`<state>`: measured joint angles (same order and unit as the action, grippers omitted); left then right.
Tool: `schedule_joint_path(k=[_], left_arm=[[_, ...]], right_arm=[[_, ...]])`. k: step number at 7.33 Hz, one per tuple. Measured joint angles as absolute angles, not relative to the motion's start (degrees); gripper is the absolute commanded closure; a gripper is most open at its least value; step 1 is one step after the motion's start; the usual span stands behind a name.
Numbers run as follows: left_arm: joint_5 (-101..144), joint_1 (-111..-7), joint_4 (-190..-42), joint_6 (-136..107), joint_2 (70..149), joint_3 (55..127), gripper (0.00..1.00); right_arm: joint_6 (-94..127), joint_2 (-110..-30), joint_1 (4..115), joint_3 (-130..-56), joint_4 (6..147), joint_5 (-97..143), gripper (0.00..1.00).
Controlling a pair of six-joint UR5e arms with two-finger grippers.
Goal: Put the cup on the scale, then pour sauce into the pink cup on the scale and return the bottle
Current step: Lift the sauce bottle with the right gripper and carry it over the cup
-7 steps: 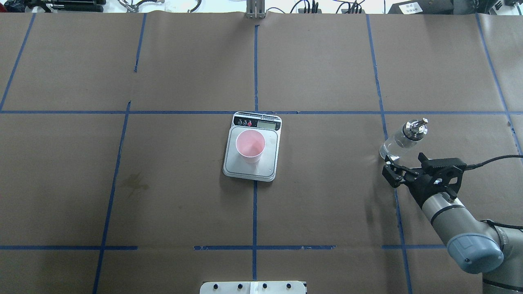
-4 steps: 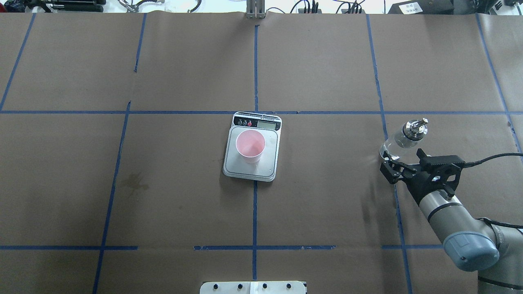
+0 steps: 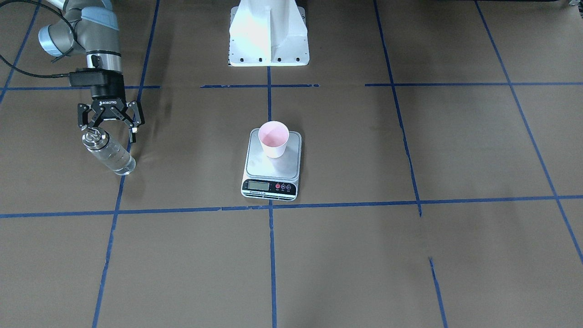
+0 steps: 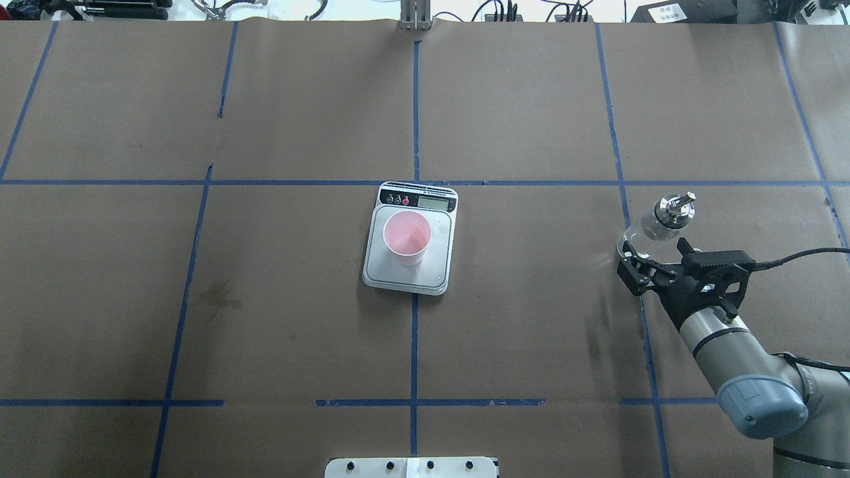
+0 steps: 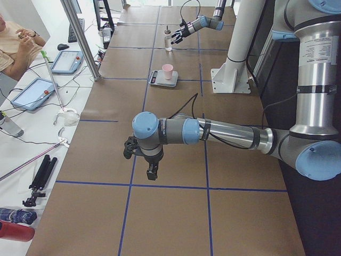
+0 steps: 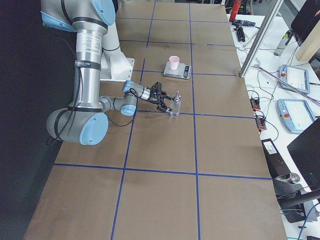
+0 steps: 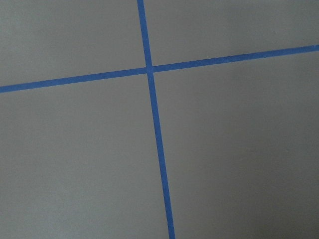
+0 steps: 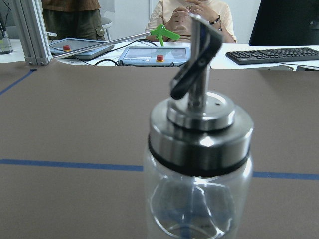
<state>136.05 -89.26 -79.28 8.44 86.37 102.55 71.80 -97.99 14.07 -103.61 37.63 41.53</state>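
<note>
I should grab the bottle by its clear glass body (image 3: 115,156) with my right gripper to pour from it into the pink cup (image 3: 273,136).
The pink cup (image 4: 406,236) stands upright on the silver scale (image 4: 435,277) at the table's middle; both also show in the front-facing view, the cup (image 3: 273,136) on the scale (image 3: 293,169). The clear glass bottle (image 4: 654,227) with its silver spout cap stands upright at the right. My right gripper (image 4: 654,259) is open, low, just on the robot's side of the bottle, with its fingers spread toward the bottle. In the right wrist view the bottle (image 8: 199,164) fills the centre, very close. My left gripper (image 5: 152,169) shows only in the left side view, and it is open.
Brown paper with blue tape lines (image 4: 414,345) covers the table. The robot's white base (image 3: 268,34) stands at the near edge. The left wrist view shows only paper and a tape cross (image 7: 149,68). Operators, tablets and cables lie beyond the far edge (image 8: 154,52).
My right gripper has crept forward toward the bottle, and its open fingers are now spread toward the bottle. The cup, scale and bottle have not moved.
</note>
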Motion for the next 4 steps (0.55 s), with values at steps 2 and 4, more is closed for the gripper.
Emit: schedule_joint_path(k=[2, 4], left_arm=[[135.94, -89.29, -79.28, 8.38, 86.26, 103.11, 0.00], [135.89, -89.34, -79.28, 8.35, 86.23, 103.48, 0.00]], right_arm=[[71.75, -96.57, 15.74, -101.72, 37.64, 41.40, 0.00], [71.64, -93.22, 17.41, -98.56, 37.62, 41.40, 0.06]])
